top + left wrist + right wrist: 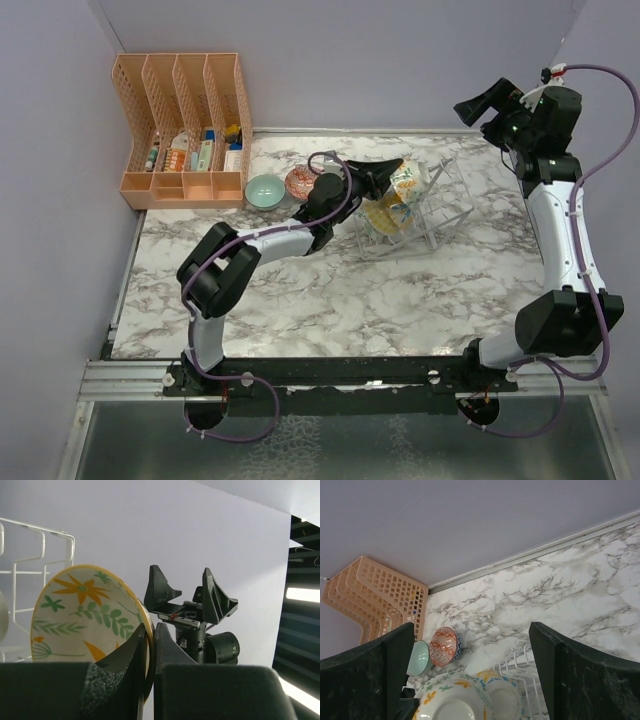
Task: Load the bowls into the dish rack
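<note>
The floral bowl in my fingers juts high above the rack's top wire, so it comes down, before my left gripper releases it.
My left gripper is shut on the rim of a floral bowl with yellow flowers and green leaves, held on edge over the left end of the wire dish rack. In the left wrist view the jaws pinch that bowl's rim beside the rack wires. Other floral bowls stand in the rack. A pale teal bowl and a red-patterned bowl sit on the table to the left. My right gripper is open and empty, raised at the back right.
An orange slotted organizer with small items stands at the back left. In the right wrist view it sits behind the teal bowl and the red bowl. The marble table ends at grey walls.
</note>
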Motion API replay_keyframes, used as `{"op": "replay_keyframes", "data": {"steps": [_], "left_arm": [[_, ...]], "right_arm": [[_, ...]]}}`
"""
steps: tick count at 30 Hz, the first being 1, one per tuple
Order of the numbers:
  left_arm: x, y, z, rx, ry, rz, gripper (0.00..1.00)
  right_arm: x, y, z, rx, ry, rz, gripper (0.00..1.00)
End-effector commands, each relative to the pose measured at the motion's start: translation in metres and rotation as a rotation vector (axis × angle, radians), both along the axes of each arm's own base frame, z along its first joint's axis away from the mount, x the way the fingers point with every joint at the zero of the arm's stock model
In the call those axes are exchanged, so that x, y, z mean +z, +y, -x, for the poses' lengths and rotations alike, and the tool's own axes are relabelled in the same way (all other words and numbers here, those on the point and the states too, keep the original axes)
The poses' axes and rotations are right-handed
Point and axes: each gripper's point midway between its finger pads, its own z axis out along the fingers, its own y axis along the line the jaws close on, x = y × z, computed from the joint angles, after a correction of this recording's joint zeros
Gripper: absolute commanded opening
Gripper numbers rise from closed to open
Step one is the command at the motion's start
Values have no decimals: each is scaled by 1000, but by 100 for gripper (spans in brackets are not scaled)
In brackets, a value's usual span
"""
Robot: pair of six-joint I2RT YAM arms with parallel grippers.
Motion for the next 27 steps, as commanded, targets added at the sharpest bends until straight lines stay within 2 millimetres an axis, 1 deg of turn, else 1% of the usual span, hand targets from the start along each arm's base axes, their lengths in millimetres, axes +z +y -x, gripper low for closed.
{"op": "replay_keyframes", "data": {"steps": [1, 7, 13, 17, 26, 27], "left_arm": [[20, -1, -6, 28, -21, 63, 0], [6, -8, -10, 23, -11, 46, 0], [2, -12, -13, 22, -15, 33, 0], [-6, -17, -15, 7, -4, 14, 0], [-23, -26, -14, -24, -6, -47, 0], [-14, -28, -15, -27, -21, -39, 0]], "right_arm": [[10, 1, -4, 24, -37, -9, 98], [6, 2, -8, 36, -30, -8, 98], [2, 3, -11, 46, -22, -11, 98], [1, 2, -11, 45, -21, -7, 98], [0, 3, -12, 52, -19, -4, 98], [0, 3, -12, 53, -19, -4, 98]]}}
